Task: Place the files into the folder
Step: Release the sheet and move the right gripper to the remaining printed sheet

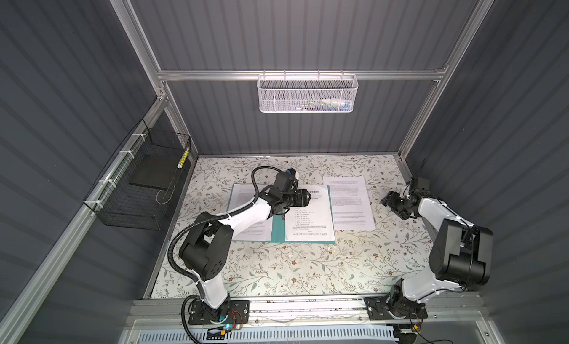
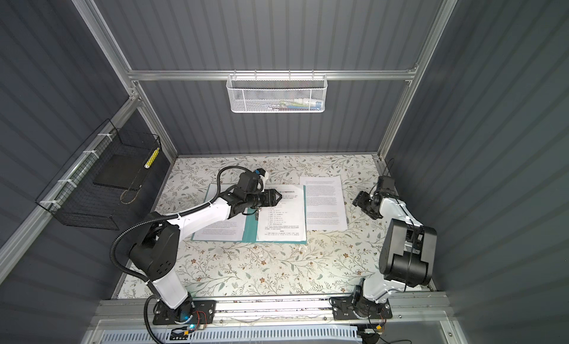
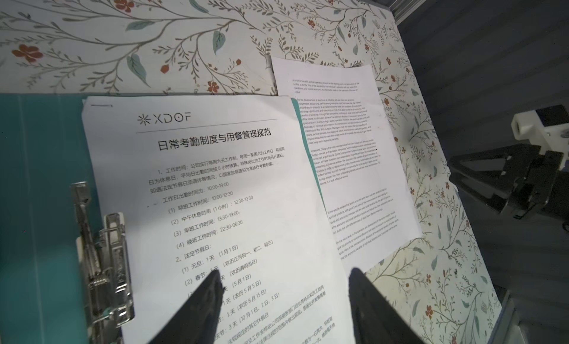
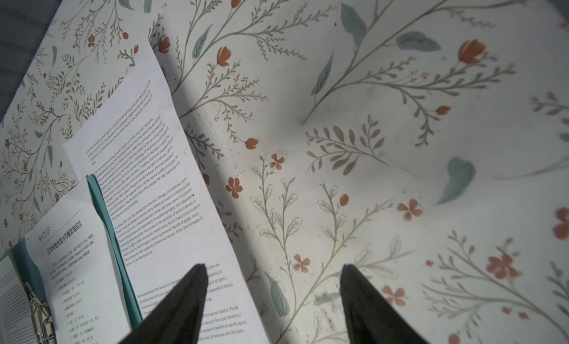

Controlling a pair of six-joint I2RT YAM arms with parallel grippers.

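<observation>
The third sheet's free edge should lead into the folder beside the clip. My right gripper should next grab the third sheet's long edge (image 1: pixel 369 203) farthest from the folder (image 1: pixel 278 233).
The teal folder (image 1: pixel 278 233) (image 2: pixel 251 231) lies open on the table, with its metal clip (image 3: pixel 104 256) at the spine. One of the files, a text sheet (image 1: pixel 246 204), lies on the folder's left half under my left arm. A titled sheet (image 1: pixel 308 222) (image 3: pixel 215 173) lies on the right half. A third sheet (image 1: pixel 349 202) (image 4: pixel 154 173) lies on the table against the folder's right edge. My left gripper (image 1: pixel 308 197) (image 3: pixel 284 271) hovers open over the titled sheet and holds nothing. My right gripper (image 1: pixel 386 201) (image 4: pixel 273 265) is open and empty above the third sheet's right edge.
A black wire basket (image 1: pixel 123 204) on the left wall holds a dark grey slab (image 1: pixel 151 173). A white mesh basket (image 1: pixel 306 93) hangs on the back rail. The floral table cover (image 1: pixel 277 265) runs to the front rail.
</observation>
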